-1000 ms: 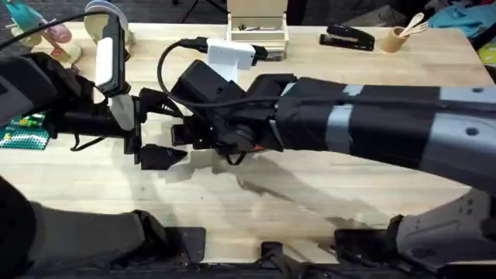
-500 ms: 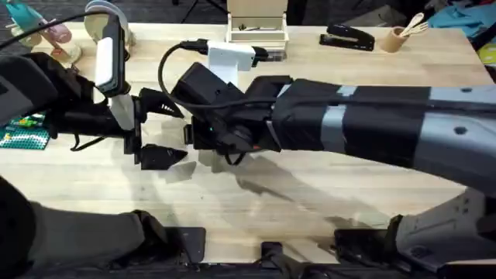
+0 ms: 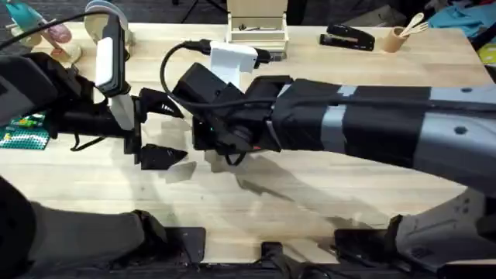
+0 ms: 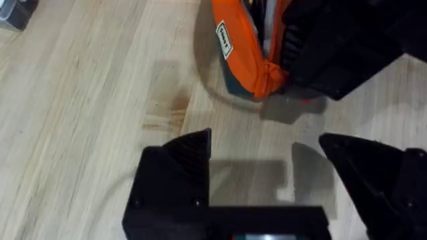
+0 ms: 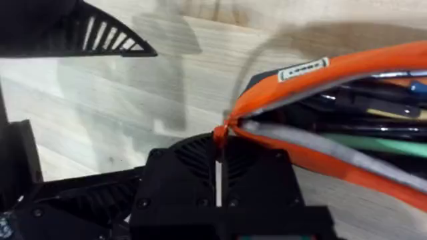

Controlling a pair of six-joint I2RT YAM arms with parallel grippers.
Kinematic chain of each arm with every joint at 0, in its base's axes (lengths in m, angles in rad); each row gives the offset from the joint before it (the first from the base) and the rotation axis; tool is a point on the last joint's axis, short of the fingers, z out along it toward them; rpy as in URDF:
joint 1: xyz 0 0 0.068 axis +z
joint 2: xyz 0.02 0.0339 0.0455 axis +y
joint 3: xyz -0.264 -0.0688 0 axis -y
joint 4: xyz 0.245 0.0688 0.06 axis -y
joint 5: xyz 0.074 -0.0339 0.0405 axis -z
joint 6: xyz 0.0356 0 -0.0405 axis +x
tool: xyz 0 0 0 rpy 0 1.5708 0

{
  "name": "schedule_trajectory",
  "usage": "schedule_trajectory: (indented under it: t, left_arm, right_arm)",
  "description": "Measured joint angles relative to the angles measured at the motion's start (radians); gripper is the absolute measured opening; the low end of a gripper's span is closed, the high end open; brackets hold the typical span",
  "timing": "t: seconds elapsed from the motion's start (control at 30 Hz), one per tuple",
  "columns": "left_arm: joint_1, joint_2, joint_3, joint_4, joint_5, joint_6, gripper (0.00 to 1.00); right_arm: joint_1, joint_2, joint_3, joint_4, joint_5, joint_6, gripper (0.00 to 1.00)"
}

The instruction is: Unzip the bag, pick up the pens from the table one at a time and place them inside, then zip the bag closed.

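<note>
The left gripper grips the bag by its bunched end (image 4: 268, 79) next, where the soft cloth gathers narrow while the bag's opening (image 4: 264, 30) gapes over the pens.
The orange bag (image 4: 239, 48) lies on the table (image 3: 310, 201), its end bunched where my right gripper (image 4: 333, 47) holds it. In the right wrist view the bag (image 5: 347, 67) gapes open along its zipper. A green pen (image 5: 373, 143) and dark pens (image 5: 360, 107) lie inside it. My right gripper (image 5: 218, 175) is shut on the zipper pull (image 5: 218, 135) at the bag's end. My left gripper (image 4: 267, 170) hovers open just short of that end and touches nothing. From overhead, the right arm (image 3: 349, 124) covers the bag, and the left gripper (image 3: 159, 130) stands open beside it.
A wooden box (image 3: 257, 27), a black stapler (image 3: 346, 36) and a cup of wooden utensils (image 3: 397, 39) stand along the far edge. A white device (image 3: 231, 56) with a cable is mounted on my right arm. A green item (image 3: 23, 130) sits at the left edge.
My right gripper has shifted slightly to the right, still shut on the zipper pull. The left arm has not moved.
</note>
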Motion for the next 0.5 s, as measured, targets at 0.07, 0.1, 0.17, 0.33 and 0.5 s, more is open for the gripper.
schedule_trajectory:
  t: [0.07,0.1,0.17,0.33,0.5]
  left_arm:
    - [0.0,0.0,0.0,0.0,0.0,0.0,0.993]
    - [0.0,0.0,0.0,0.0,0.0,0.0,0.993]
    - [0.0,0.0,0.0,0.0,0.0,0.0,0.993]
    - [0.0,0.0,0.0,0.0,0.0,0.0,0.993]
    - [0.0,0.0,0.0,0.0,0.0,0.001,0.993]
  right_arm:
    - [0.0,0.0,0.0,-0.01,0.0,0.002,0.033]
    - [0.0,0.0,0.0,-0.012,0.0,0.003,0.033]
    - [0.0,0.0,0.0,-0.012,0.0,0.003,0.032]
    - [0.0,0.0,0.0,-0.012,0.0,0.0,0.032]
    - [-0.002,-0.013,0.0,-0.014,0.0,-0.026,0.032]
